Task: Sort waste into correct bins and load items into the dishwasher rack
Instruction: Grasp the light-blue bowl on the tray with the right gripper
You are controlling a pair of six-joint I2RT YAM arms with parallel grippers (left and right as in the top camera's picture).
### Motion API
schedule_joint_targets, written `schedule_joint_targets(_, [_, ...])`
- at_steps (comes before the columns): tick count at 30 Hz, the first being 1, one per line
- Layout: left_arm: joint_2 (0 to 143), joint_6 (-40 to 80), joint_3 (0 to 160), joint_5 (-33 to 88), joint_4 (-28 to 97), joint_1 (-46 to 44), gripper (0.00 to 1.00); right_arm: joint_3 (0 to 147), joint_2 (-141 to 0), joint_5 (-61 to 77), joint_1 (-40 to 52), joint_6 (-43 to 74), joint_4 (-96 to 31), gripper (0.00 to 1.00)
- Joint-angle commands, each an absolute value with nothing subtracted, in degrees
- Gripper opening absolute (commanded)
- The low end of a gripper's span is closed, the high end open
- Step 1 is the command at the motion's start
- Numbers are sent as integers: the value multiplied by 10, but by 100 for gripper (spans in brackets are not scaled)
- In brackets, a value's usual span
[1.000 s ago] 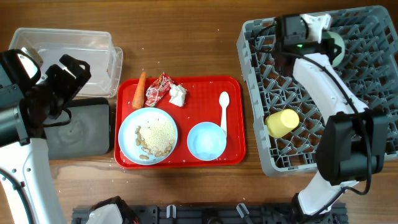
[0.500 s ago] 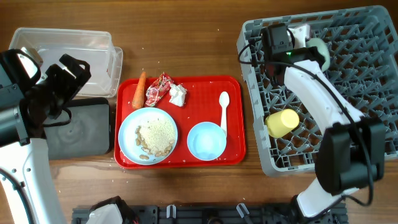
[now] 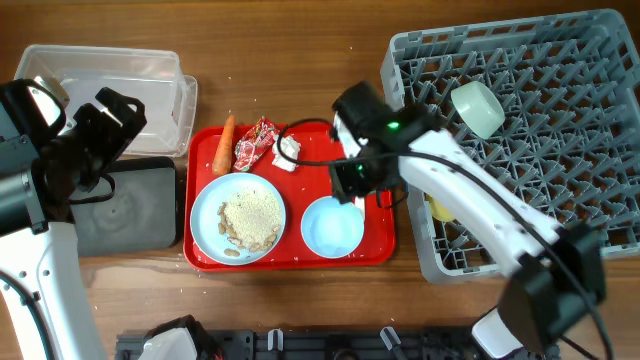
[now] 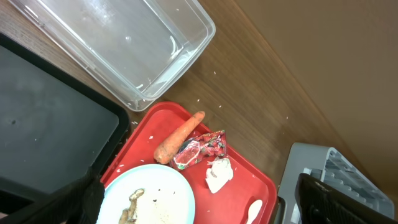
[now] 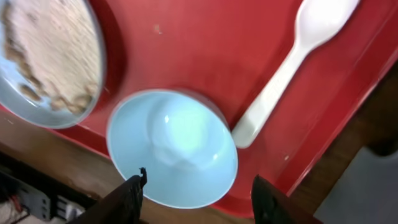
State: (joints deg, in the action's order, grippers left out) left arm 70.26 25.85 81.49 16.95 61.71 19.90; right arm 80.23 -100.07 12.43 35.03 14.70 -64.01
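Observation:
My right gripper should next pinch the light-blue bowl's rim on the side facing the dishwasher rack, so its body stays free to load into the dishwasher rack [image 3: 580, 150].
On the red tray [image 3: 203, 152] lie a carrot [image 3: 224, 143], a red-and-white wrapper [image 3: 255, 143], a white tissue [image 3: 288, 150], a pale-blue plate [image 3: 238, 217] of rice crumbs and a light-blue bowl [image 3: 332, 226]. My right gripper [image 5: 202, 199] is open and hangs just above that bowl [image 5: 174, 149], beside the white spoon [image 5: 292, 59]. Another bowl [image 3: 477, 108] lies in the grey dishwasher rack [image 3: 580, 150]. The yellow cup [image 3: 437, 208] is in the rack too, half hidden by my right arm. My left gripper [image 4: 199, 205] is open and empty, high above the tray's left end.
The clear tub [image 3: 110, 85] stands at the back left with the black tray [image 3: 125, 210] in front of it, under my left arm. Loose crumbs dot the wooden table near the tub. The rack fills the right side.
My right gripper opened, left a bowl at the back of the rack, and swung left and down over the bowl on the red tray. The left arm has not moved.

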Motion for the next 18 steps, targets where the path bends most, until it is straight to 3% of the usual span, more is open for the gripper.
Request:
schedule_joint_targets(1, [701,260,818,164,616,202,100,787,-1028,148,372,100,-676,58])
schedule_joint_targets(5, [701,260,818,164,616,202,100,702,-1028,101,374,143,-619,55])
schedule_joint_targets(10, [701,260,818,164,616,202,100,652,-1029,125,374,160,-544,29])
schedule_joint_targets(11, [701,260,818,164,616,202,100,652,-1029,125,374,177,-531,12])
schedule_joint_targets(12, [701,260,818,164,616,202,100,652,-1029,119,374,197,-512,4])
schedule_joint_targets(18, [701,260,818,164,616,202,100,701,-945,27,336,217,-524,4])
